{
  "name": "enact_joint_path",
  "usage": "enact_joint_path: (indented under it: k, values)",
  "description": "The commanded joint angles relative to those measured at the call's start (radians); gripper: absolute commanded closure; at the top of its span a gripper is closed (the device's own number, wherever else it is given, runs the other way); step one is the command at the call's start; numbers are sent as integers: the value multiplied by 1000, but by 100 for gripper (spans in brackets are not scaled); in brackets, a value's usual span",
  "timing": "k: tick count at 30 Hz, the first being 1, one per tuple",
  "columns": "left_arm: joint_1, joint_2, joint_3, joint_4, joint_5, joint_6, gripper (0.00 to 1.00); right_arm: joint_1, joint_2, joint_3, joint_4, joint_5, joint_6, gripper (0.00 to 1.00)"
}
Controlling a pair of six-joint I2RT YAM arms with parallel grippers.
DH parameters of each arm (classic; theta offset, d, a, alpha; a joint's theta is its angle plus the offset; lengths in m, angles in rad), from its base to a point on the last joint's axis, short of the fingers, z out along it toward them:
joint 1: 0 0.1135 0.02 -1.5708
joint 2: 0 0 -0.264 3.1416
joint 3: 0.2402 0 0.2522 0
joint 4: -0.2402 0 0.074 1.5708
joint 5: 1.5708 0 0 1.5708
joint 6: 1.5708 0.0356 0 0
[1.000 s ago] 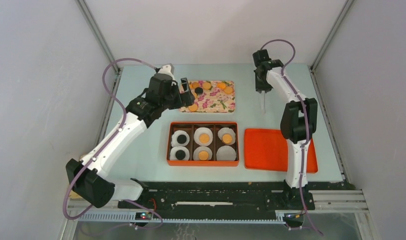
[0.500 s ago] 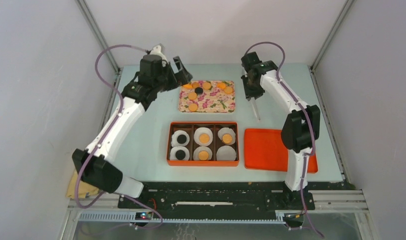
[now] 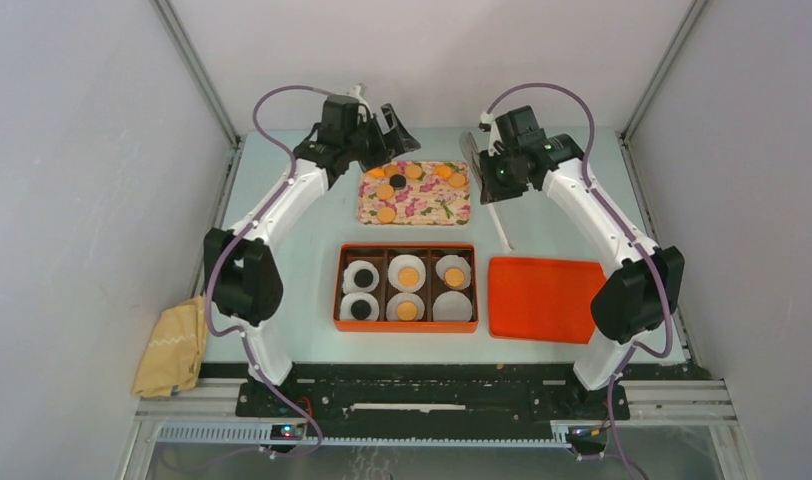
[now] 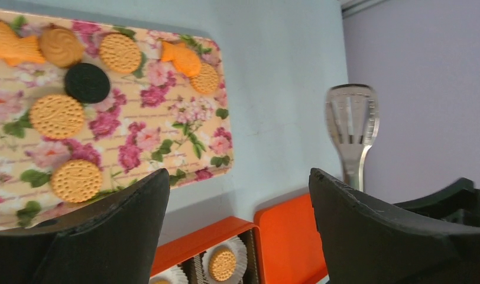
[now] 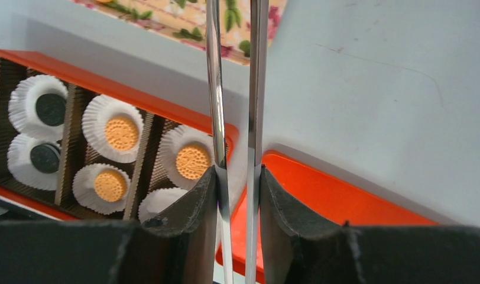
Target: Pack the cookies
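Note:
The tongs would end short if released now, since bare table beside the tray (image 3: pixel 442 207) lies below. My right gripper should hold them and move about 8 cm to the left and about 3 cm up first, toward the cookies.
Several orange cookies (image 3: pixel 385 191) and one black cookie (image 3: pixel 397 181) lie on a floral tray (image 3: pixel 442 207). In the left wrist view the black cookie (image 4: pixel 87 82) sits among orange cookies (image 4: pixel 57 115). An orange box (image 3: pixel 406 248) holds six white paper cups: two with black cookies (image 3: pixel 361 277), three with orange cookies (image 3: pixel 408 274), and one empty cup (image 3: pixel 452 307). My left gripper (image 3: pixel 394 132) (image 4: pixel 240 189) is open and empty above the tray's far edge. My right gripper (image 3: pixel 490 178) (image 5: pixel 237 174) is shut on metal tongs (image 5: pixel 252 89) (image 3: pixel 502 228), just right of the tray.
An orange lid (image 3: pixel 542 300) lies right of the box and also shows in the right wrist view (image 5: pixel 356 195). A yellow cloth (image 3: pixel 172 345) hangs at the table's front left edge. The tongs' rounded end (image 4: pixel 351 115) shows in the left wrist view.
My left arm has swung back and to the right, to the tray's far edge, uncovering the cloth. My right arm has carried the tongs left toward the tray.

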Motion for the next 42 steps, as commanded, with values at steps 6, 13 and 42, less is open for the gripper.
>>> enact_joint_path:
  k: [6,13,42]
  values:
    - [-45,1,49,134,124,-74,8,82,60,58,59,-113,-11,71]
    - [-68,30,21,150,153,-91,8,132,106,127,58,-108,0,72]
    - [-85,21,-224,201,159,-88,9,164,57,269,77,17,13,73]
